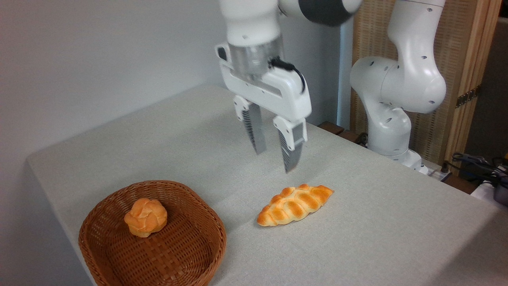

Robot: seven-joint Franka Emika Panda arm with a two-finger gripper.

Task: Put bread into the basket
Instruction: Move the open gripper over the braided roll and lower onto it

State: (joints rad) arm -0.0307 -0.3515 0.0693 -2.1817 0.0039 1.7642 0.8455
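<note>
I need to put the long braided loaf into the basket, so next I should grab it with my gripper across its plump middle (pixel 294 205).
The bread (pixel 294 205), a long braided golden loaf with pointed ends, lies flat on the grey tabletop, right of the basket. The basket (pixel 186 254), shallow reddish-brown wicker, sits near the table's front left corner. My gripper (pixel 275 159) hangs in the air above and slightly behind the loaf, apart from it. Its two ribbed fingers (pixel 254 131) point down and stand open with nothing between them.
A small round knotted bun (pixel 145 217) rests inside the basket. The arm's white base (pixel 391 131) stands at the table's back right, with cables (pixel 476 165) beyond it. The table's left edge (pixel 55 210) drops off close to the basket.
</note>
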